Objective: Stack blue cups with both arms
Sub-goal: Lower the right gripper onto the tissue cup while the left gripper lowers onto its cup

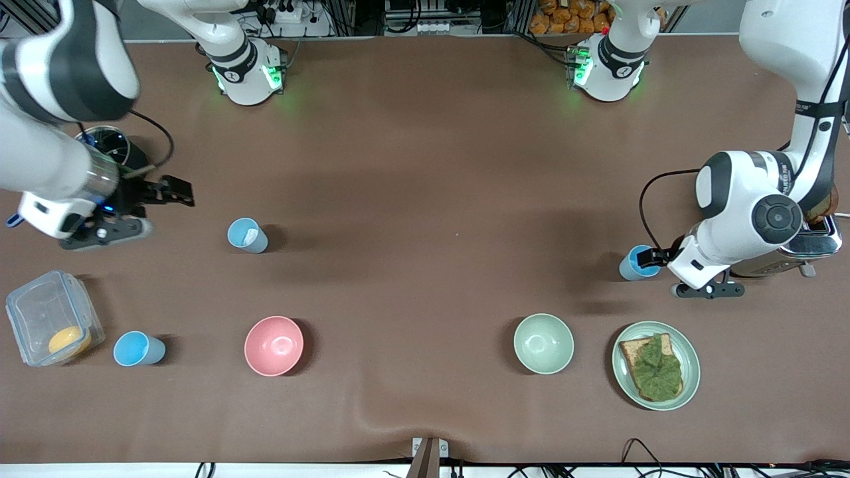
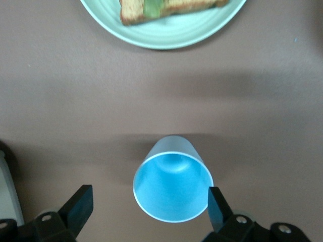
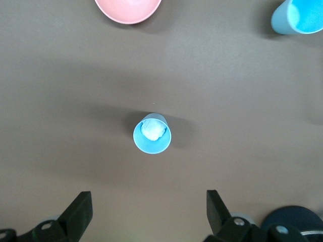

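The robot's left gripper is to pick up the blue cup by its open rim (image 1: 658,271) next, to stack it with the paler cup (image 1: 247,235).
Three blue cups stand upright on the brown table. The paler cup (image 1: 247,235) with a whitish patch inside is toward the right arm's end and shows in the right wrist view (image 3: 152,133). My right gripper (image 1: 178,192) is open and empty, beside that cup and apart from it (image 3: 149,212). A second cup (image 1: 138,348) stands nearer the front camera, beside a clear box; it also shows in the right wrist view (image 3: 298,15). The third cup (image 1: 637,263) is toward the left arm's end. My left gripper (image 1: 656,256) is open with this cup (image 2: 173,186) partly between its fingers (image 2: 218,204).
A pink bowl (image 1: 273,345) and a pale-green bowl (image 1: 543,343) stand near the front camera. A green plate (image 1: 690,372) holds toast with lettuce. A clear lidded box (image 1: 46,318) holds something orange. A metal appliance (image 1: 813,245) stands beside the left arm.
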`<state>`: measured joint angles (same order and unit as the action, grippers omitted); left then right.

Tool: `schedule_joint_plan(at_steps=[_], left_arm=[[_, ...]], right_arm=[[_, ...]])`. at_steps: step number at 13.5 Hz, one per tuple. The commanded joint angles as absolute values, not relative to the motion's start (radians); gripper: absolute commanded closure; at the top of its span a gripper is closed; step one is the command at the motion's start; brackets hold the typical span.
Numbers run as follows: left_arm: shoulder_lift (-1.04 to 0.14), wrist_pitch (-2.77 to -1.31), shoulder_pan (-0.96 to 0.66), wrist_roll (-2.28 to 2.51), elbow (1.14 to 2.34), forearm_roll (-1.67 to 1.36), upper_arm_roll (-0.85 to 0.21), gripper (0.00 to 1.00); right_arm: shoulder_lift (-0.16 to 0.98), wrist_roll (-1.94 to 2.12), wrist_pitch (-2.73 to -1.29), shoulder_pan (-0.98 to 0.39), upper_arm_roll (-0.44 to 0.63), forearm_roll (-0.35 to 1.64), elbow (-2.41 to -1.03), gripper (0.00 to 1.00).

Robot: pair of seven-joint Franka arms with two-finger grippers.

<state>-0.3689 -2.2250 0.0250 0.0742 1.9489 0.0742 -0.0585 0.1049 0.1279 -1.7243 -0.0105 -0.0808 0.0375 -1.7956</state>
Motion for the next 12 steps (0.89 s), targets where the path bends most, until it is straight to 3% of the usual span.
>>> schedule_joint_plan(at_steps=[1, 7, 12], left_arm=[[-0.351, -2.278, 0.031, 0.054, 2.005, 0.098, -0.061, 0.0], [-0.377, -2.362, 0.048, 0.048, 2.04, 0.126, -0.061, 0.02], [-0.397, -2.365, 0.055, 0.04, 2.036, 0.126, -0.061, 0.14]], right_arm=[[0.023, 0.123, -1.874, -0.017, -0.077, 0.054, -2.001, 0.0], [-0.011, 0.114, -2.259, -0.04, -0.077, 0.054, -2.348, 0.0], [0.064, 0.117, -2.397, -0.006, -0.075, 0.049, -2.393, 0.0]])
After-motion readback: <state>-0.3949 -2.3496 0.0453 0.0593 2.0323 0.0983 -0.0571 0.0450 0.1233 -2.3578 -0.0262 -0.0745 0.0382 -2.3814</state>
